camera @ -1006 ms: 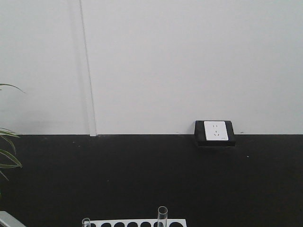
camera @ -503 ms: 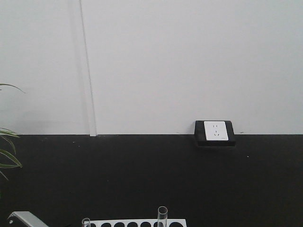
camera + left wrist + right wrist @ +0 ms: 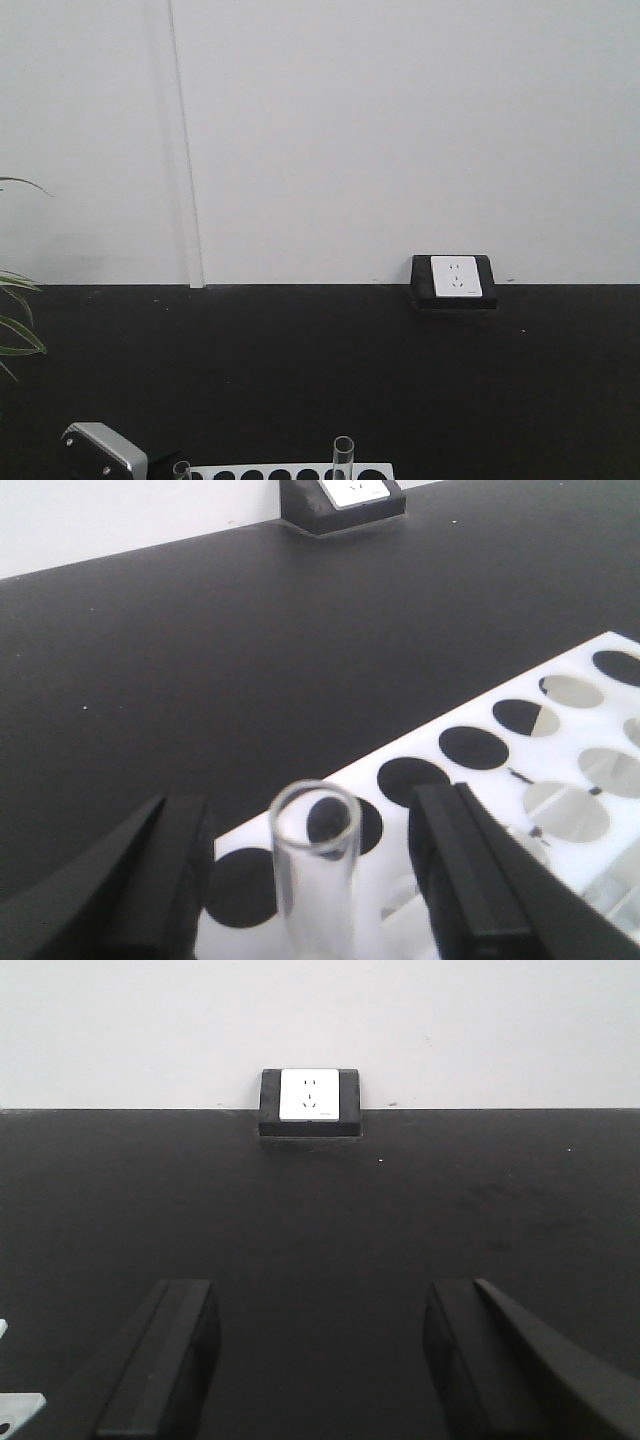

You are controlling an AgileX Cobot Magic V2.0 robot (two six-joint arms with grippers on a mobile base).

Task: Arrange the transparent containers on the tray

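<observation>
The test tube (image 3: 318, 885) needs to move to the tray, so my left gripper should next grab it by its rimmed upper end (image 3: 316, 825).
A clear test tube (image 3: 318, 885) stands upright in the white rack (image 3: 560, 705), near its end. My left gripper (image 3: 308, 810) is open and straddles this tube, with a gap on each side between the glass and the black fingers (image 3: 160, 880). In the front view the same tube's rim (image 3: 182, 468) shows at the bottom edge, and a second tube (image 3: 344, 455) rises from the rack (image 3: 290, 470) further right. My right gripper (image 3: 315, 1360) is open over bare black tabletop with nothing between its fingers. The yellow tray is out of view.
A black-framed white socket (image 3: 455, 280) sits at the back of the black table against the white wall. Plant leaves (image 3: 15, 330) reach in at the left. A grey part of the left arm (image 3: 100, 452) shows beside the rack. Several rack holes (image 3: 472, 747) stand empty.
The grey part of the left arm has come up into the front view at the bottom left and moved right, toward the rack's end tube. Both tubes have stayed put.
</observation>
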